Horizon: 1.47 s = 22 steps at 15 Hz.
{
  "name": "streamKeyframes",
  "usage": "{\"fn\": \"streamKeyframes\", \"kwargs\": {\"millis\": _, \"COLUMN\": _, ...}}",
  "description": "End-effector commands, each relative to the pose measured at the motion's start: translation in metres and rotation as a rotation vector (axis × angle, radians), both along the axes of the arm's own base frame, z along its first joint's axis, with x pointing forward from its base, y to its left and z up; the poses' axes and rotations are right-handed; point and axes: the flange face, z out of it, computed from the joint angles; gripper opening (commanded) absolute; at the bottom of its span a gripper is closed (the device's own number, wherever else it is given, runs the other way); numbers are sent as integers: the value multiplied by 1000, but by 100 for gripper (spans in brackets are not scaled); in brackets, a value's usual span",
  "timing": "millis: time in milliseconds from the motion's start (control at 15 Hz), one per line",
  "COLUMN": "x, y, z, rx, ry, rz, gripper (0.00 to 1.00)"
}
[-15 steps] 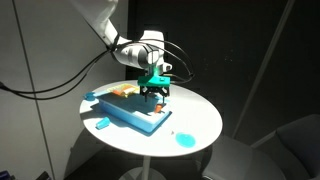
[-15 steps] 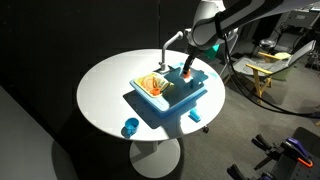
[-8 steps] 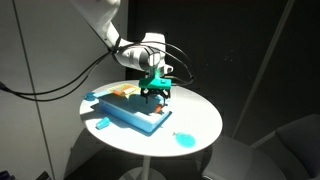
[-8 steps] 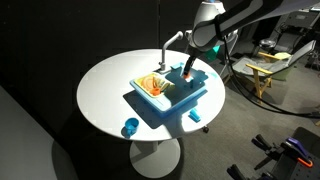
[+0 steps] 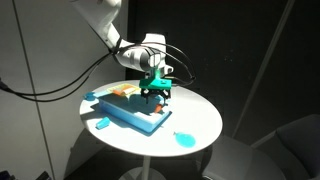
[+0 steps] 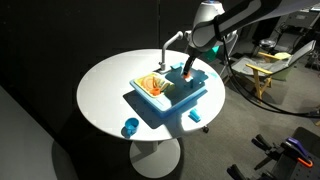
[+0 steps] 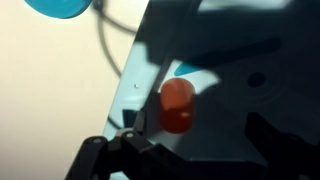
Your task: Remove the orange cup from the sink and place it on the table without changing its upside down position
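Note:
My gripper lowers toward the cup next and only then closes on it; most of the orange cup (image 7: pixel 178 105) lies beyond my fingers, so closing now would miss the cup.
In the wrist view the orange cup (image 7: pixel 178 105) stands in the light blue sink (image 7: pixel 235 50), in shadow. My gripper (image 7: pixel 200 140) is open right above it, with the cup between the dark fingers (image 7: pixel 125 140), closer to the left one; I see no contact. In both exterior views the gripper (image 5: pixel 155 93) (image 6: pixel 187 68) hangs low over the sink (image 5: pixel 130 110) (image 6: pixel 172 100), which sits on the round white table (image 5: pixel 200 118) (image 6: pixel 105 85). The cup shows only as a small orange spot (image 6: pixel 187 73) at the fingertips.
A small round blue dish (image 5: pixel 183 139) (image 6: pixel 129 127) (image 7: pixel 60 8) lies near the table edge. The thin white faucet (image 6: pixel 163 50) (image 7: pixel 104 40) rises from the sink beside the gripper. A yellow dish rack with orange dishes (image 6: pixel 152 85) fills the sink's other half. Equipment stands beyond the table (image 6: pixel 265 65).

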Motion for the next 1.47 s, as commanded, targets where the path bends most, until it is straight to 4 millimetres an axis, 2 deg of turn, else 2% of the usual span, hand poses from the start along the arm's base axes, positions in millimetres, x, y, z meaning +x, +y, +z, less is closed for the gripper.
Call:
{"fn": "streamKeyframes", "kwargs": {"millis": 0, "x": 8, "y": -2, "z": 1, "rx": -2, "ry": -15, "rz": 9, "gripper": 100}}
{"fn": "streamKeyframes", "kwargs": {"millis": 1067, "x": 8, "y": 5, "z": -16, "rx": 11, "ry": 14, "rz": 16, "gripper": 100}}
{"fn": "streamKeyframes", "kwargs": {"millis": 1133, "x": 8, "y": 6, "z": -16, "rx": 13, "ry": 14, "rz": 17, "gripper": 75}}
{"fn": "streamKeyframes", "kwargs": {"millis": 1200, "x": 8, "y": 6, "z": -16, "rx": 14, "ry": 14, "rz": 18, "gripper": 74}}
{"fn": "streamKeyframes", "kwargs": {"millis": 1400, "x": 8, "y": 6, "z": -16, "rx": 15, "ry": 11, "rz": 17, "gripper": 49}}
